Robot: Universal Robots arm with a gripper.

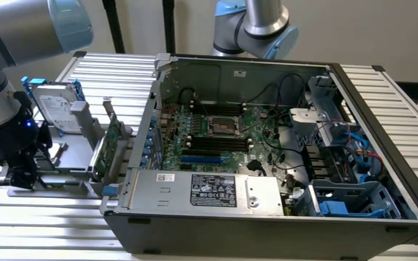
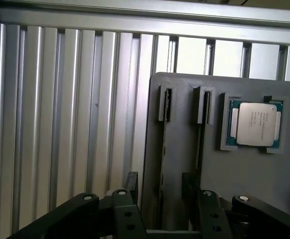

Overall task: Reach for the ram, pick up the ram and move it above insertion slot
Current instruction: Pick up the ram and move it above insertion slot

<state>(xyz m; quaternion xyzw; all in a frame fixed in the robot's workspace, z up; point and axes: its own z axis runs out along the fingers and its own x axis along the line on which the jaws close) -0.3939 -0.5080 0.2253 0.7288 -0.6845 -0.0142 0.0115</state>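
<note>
The robot's gripper needs to grab the ram by the middle of its long edge (image 2: 161, 183) next, where it stands free, because a holder post wraps around the ram's end.
My gripper (image 1: 17, 176) hangs low over a grey parts holder (image 1: 67, 163) to the exterior view's left of the open computer case (image 1: 267, 163). In the wrist view its two black fingers (image 2: 131, 183) stand apart, so the gripper (image 2: 159, 188) is open. A thin dark strip (image 2: 163, 159), seen edge-on, stands in a holder slot and runs between the fingers, touching neither. It fits the ram, though I cannot make out its green face or chips. The dark memory slots (image 1: 220, 144) lie on the motherboard inside the case.
A silver hard drive (image 1: 53, 111) and a green expansion card (image 1: 106, 149) stand upright in the holder. A processor chip (image 2: 255, 124) sits in a recess of the holder (image 2: 244, 174). My arm's base (image 1: 256, 27) rises behind the case. The table (image 1: 115, 70) is ribbed aluminium.
</note>
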